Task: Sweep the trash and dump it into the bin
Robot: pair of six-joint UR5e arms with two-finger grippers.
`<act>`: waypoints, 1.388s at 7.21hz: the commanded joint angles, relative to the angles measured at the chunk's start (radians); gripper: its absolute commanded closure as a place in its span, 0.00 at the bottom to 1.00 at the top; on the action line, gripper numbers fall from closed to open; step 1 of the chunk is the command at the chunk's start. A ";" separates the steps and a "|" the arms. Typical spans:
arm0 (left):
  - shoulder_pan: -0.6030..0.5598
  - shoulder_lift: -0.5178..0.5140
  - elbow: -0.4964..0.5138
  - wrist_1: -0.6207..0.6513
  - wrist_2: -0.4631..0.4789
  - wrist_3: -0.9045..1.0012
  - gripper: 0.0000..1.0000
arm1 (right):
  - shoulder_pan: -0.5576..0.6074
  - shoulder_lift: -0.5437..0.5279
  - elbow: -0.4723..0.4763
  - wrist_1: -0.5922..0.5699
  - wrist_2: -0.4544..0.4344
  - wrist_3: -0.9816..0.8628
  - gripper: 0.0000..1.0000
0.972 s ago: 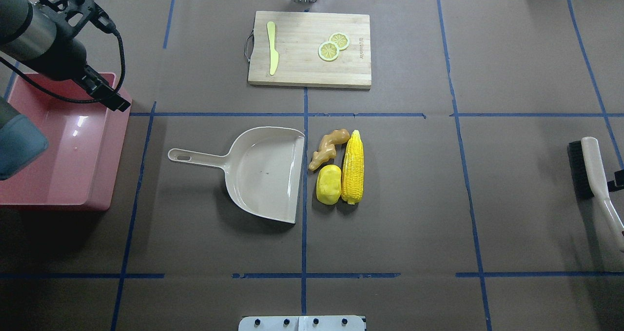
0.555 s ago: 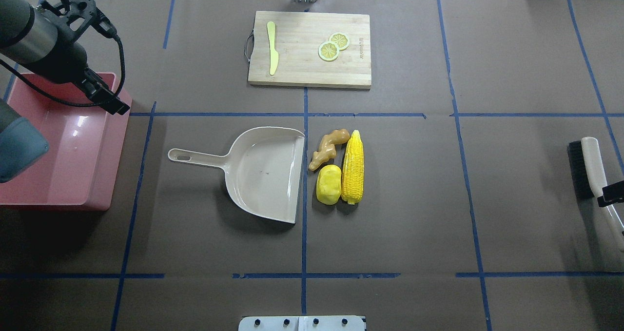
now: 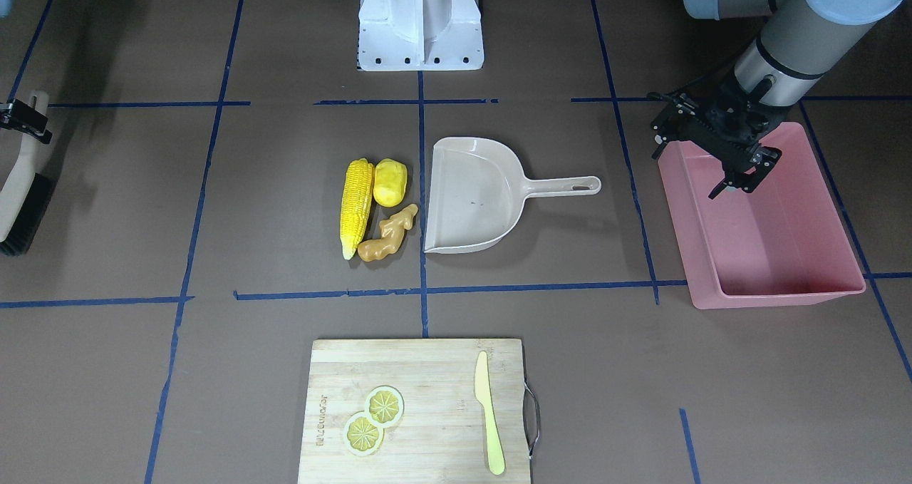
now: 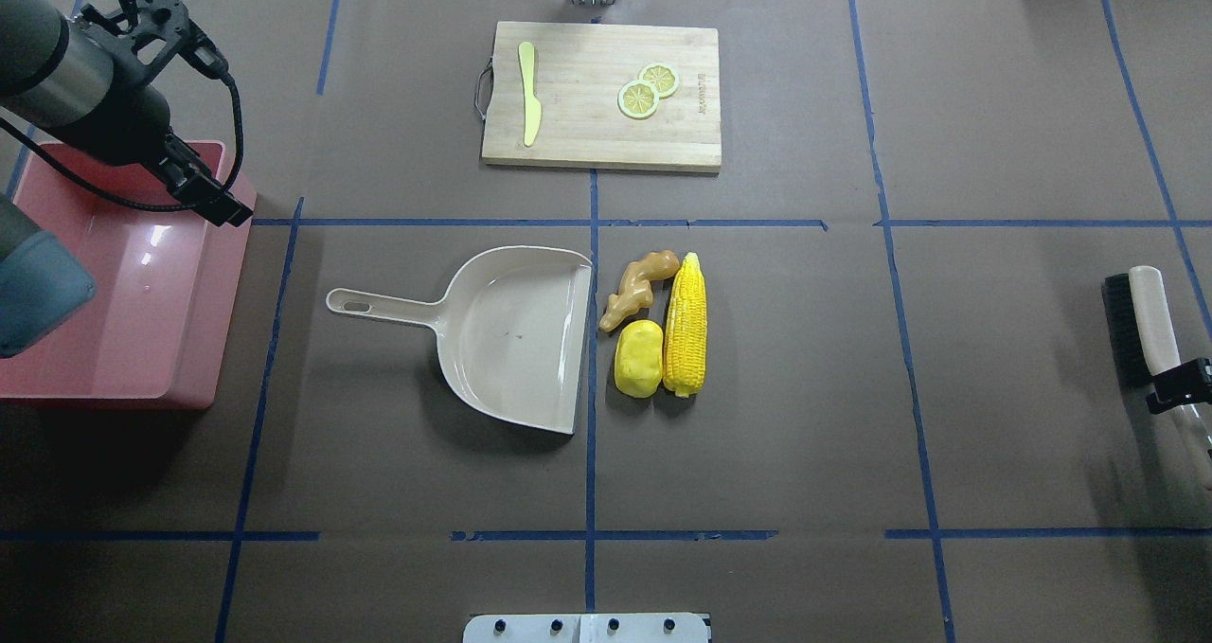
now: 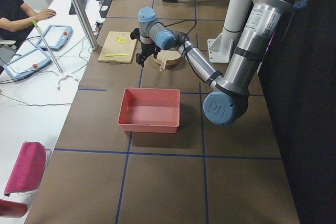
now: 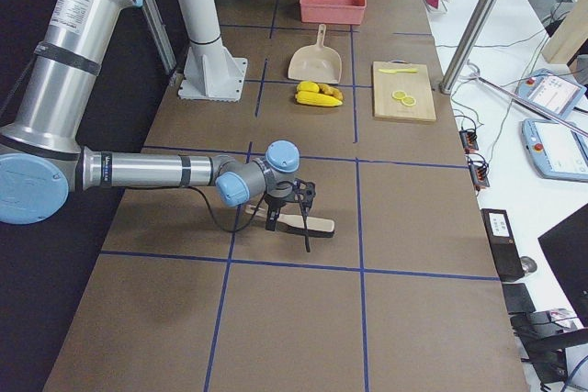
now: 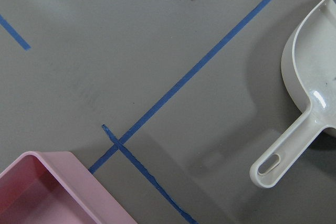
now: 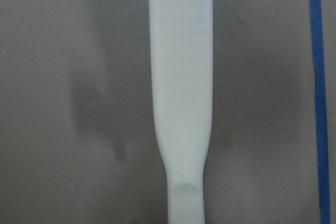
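The black-bristled brush has to sweep the trash into the dustpan [image 3: 470,199], so my right gripper needs to pick it up next by its white handle [image 3: 27,147].
The trash lies in a tight group at mid-table: a yellow corn cob [image 4: 685,326] [image 3: 356,202], a yellow potato [image 4: 637,359] [image 3: 390,182] and a tan ginger root [image 4: 636,288] [image 3: 385,238]. They lie just off the open lip of the beige dustpan [image 4: 511,340] [image 3: 470,199]. The pink bin [image 4: 95,401] [image 3: 769,299] stands at the far left and is empty. My left gripper [image 4: 213,198] [image 3: 741,177] hovers over the bin's inner far corner, open and empty. My right gripper [image 4: 1179,383] [image 3: 21,117] is open over the handle of the brush [image 4: 1141,321] [image 8: 181,103].
A wooden cutting board [image 4: 606,122] at the far side holds a pale yellow knife [image 4: 528,94] and two lemon slices [image 4: 649,89]. The dustpan's handle [image 7: 283,153] points toward the bin [image 7: 58,182]. The robot's base plate [image 4: 587,627] is at the near edge.
My right gripper has come further into view and moved along the brush handle toward the robot. The left arm has barely shifted. The trash, dustpan and brush have not moved.
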 commanded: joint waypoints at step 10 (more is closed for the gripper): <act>0.052 -0.002 -0.003 -0.011 0.002 0.032 0.00 | -0.026 0.017 0.046 -0.001 -0.001 -0.003 1.00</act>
